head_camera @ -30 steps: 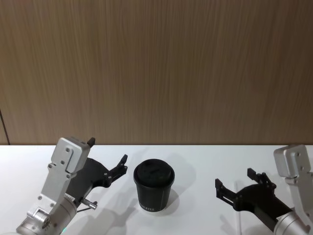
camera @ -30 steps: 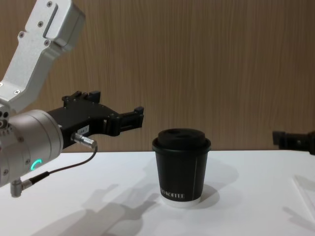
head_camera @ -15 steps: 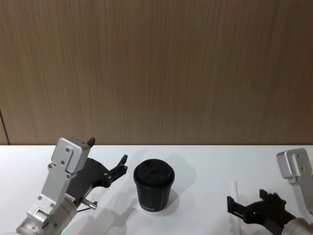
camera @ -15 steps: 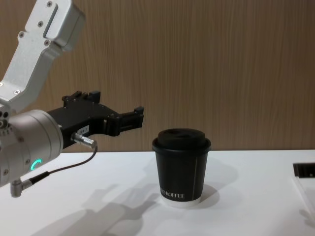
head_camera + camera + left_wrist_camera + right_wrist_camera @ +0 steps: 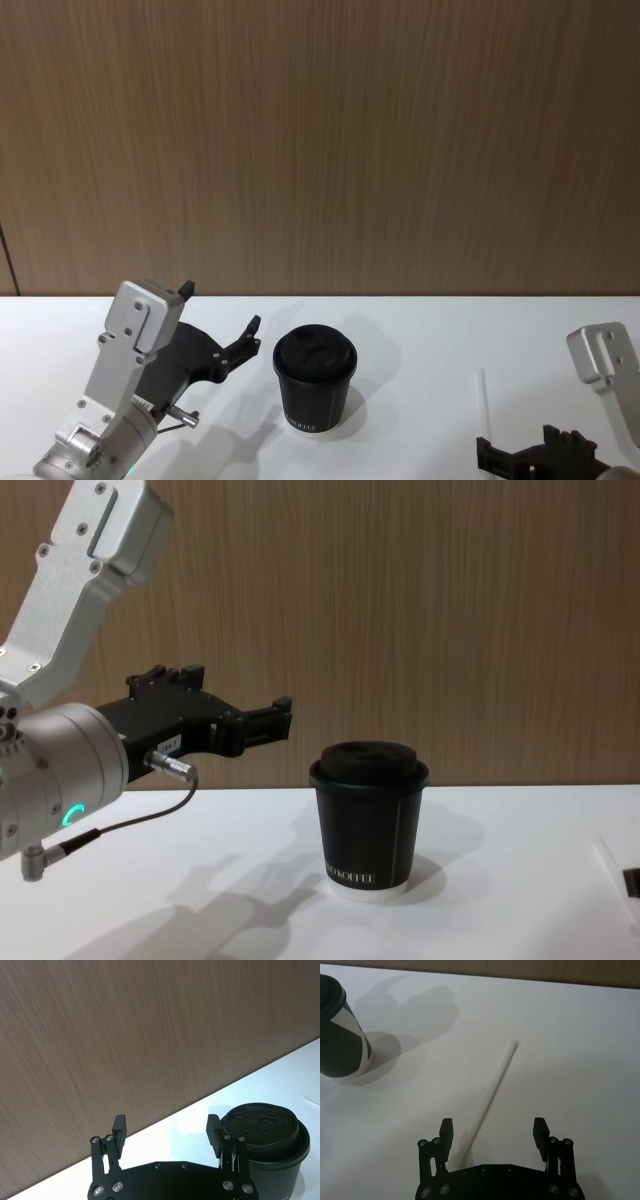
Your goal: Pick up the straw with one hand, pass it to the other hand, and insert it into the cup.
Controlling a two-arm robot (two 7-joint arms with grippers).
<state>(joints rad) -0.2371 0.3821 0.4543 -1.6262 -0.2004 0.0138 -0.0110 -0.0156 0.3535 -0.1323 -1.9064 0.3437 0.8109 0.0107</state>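
The right gripper grabs the straw by its end next, which leaves the straw's middle [image 5: 484, 412] free for the pass to my other hand.
The white straw [image 5: 492, 1091] lies flat on the white table, to the right of the cup; the head view shows the straw [image 5: 484, 398] too. The black lidded cup [image 5: 314, 380] stands upright in the middle, as the chest view of the cup [image 5: 368, 822] confirms. My right gripper [image 5: 493, 1127] is open, low over the straw's near end, its fingers on either side of it. In the head view the right gripper [image 5: 516, 445] sits at the bottom right. My left gripper [image 5: 222, 310] hangs open and empty just left of the cup; the left gripper [image 5: 166, 1127] is above the table.
A wood-panelled wall [image 5: 320, 140] rises behind the table's far edge. The cup [image 5: 340, 1040] stands well away from the straw, with bare tabletop [image 5: 580, 1050] around the straw.
My right gripper has drawn back toward me and sunk lower, uncovering the straw in the head view. The left arm and the cup have not moved.
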